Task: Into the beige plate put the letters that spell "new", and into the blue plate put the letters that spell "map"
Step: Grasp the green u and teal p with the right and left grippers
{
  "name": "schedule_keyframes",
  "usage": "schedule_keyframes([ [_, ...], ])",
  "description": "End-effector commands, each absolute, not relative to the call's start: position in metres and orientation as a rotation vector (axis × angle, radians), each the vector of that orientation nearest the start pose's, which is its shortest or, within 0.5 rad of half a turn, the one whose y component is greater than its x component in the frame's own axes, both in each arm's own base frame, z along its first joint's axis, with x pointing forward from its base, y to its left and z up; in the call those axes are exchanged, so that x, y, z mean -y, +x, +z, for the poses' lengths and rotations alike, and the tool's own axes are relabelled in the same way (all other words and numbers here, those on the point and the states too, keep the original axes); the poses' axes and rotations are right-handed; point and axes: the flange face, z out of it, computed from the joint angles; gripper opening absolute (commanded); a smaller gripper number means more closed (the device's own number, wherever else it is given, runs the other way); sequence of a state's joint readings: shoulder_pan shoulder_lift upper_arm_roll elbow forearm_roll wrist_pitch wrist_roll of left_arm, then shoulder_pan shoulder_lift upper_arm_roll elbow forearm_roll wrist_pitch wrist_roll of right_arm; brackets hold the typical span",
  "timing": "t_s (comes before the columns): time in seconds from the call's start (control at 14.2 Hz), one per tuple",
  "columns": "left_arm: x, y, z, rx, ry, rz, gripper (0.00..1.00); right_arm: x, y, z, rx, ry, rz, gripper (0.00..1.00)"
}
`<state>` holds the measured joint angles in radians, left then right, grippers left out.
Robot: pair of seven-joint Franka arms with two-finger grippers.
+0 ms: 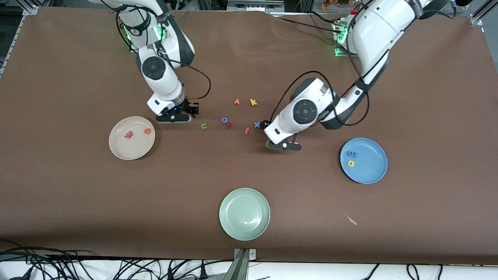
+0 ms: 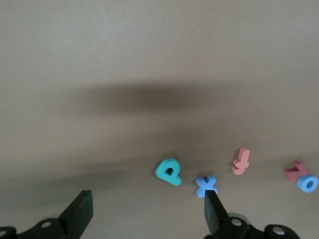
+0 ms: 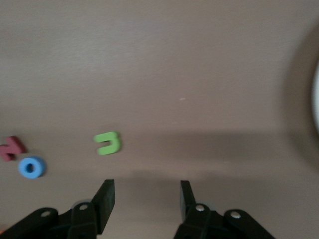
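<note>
I will next grab the green n by its curved top and the ends of its legs with my right gripper, to spell "new" in the beige plate (image 1: 123, 149).
The beige plate (image 1: 123, 149) holds a salmon-pink w (image 1: 128, 134) and an orange e (image 1: 147, 131). The olive-green n (image 1: 204, 126) (image 3: 108, 143) lies on the table beside my right gripper (image 1: 176, 116) (image 3: 146, 191), which is open and empty between that letter and the beige plate. The blue plate (image 1: 370, 171) holds a light blue m (image 1: 352, 154) and a yellow a (image 1: 351, 163). The teal p (image 2: 168, 172) lies just ahead of my left gripper (image 1: 282, 146) (image 2: 147, 204), wide open and empty; in the front view the left arm hides this letter.
Loose letters lie mid-table: blue x (image 1: 256, 125) (image 2: 206, 185), pink f (image 1: 246, 131) (image 2: 241, 161), blue o (image 1: 224, 119) (image 3: 31, 167), a red letter (image 1: 229, 125), orange v (image 1: 236, 102), yellow k (image 1: 253, 102). A pale green plate (image 1: 244, 213) sits nearest the front camera.
</note>
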<state>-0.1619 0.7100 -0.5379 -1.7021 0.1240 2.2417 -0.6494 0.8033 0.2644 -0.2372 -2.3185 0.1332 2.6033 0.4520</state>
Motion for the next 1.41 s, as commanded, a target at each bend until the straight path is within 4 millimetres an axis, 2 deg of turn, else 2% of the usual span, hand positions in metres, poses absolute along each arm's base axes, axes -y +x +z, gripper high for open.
schedule_keyframes([
  [0.0,0.411,0.529,0.208,-0.05,-3.25,0.277,0.94,-0.31,0.457,0.215,0.04,-3.124,-0.107,0.61],
  [0.07,0.41,0.528,0.201,-0.068,-3.235,0.27,0.92,-0.316,0.461,0.216,0.059,-3.121,-0.123,0.63],
  [0.21,0.426,0.513,0.186,-0.196,-3.185,0.23,0.86,-0.324,0.462,0.22,0.158,-3.119,-0.157,0.63],
  [0.28,0.425,0.514,0.183,-0.223,-3.17,0.214,0.8,-0.326,0.462,0.22,0.208,-3.118,-0.172,0.63],
  [0.35,0.424,0.514,0.181,-0.223,-3.169,0.214,0.79,-0.326,0.462,0.22,0.242,-3.114,-0.181,0.63],
  [0.56,0.428,0.513,0.167,-0.222,-3.201,0.201,0.76,-0.325,0.46,0.205,0.271,-3.113,-0.213,0.63],
  [0.7,0.428,0.512,0.165,-0.221,-3.201,0.206,0.76,-0.324,0.456,0.194,0.28,-3.115,-0.221,0.63],
  [0.78,0.428,0.511,0.165,-0.224,-3.199,0.207,0.72,-0.322,0.454,0.191,0.28,-3.117,-0.22,0.63],
  [0.85,0.427,0.512,0.164,-0.222,-3.197,0.206,0.63,-0.32,0.451,0.188,0.282,-3.117,-0.22,0.63],
  [0.92,0.427,0.513,0.165,-0.226,-3.198,0.206,0.42,-0.318,0.451,0.187,0.279,-3.116,-0.228,0.63],
  [0.99,0.427,0.513,0.167,-0.227,-3.197,0.203,0.27,-0.319,0.45,0.186,0.281,-3.112,-0.236,0.63],
  [1.13,0.426,0.513,0.168,-0.225,-3.191,0.206,0.05,-0.319,0.449,0.181,0.283,-3.114,-0.239,0.62],
  [1.2,0.424,0.514,0.168,-0.221,-3.189,0.208,0.0,-0.318,0.446,0.175,0.287,-3.114,-0.246,0.61],
  [1.34,0.417,0.519,0.175,-0.217,-3.167,0.224,0.0,-0.316,0.443,0.169,0.293,-3.109,-0.267,0.56],
])
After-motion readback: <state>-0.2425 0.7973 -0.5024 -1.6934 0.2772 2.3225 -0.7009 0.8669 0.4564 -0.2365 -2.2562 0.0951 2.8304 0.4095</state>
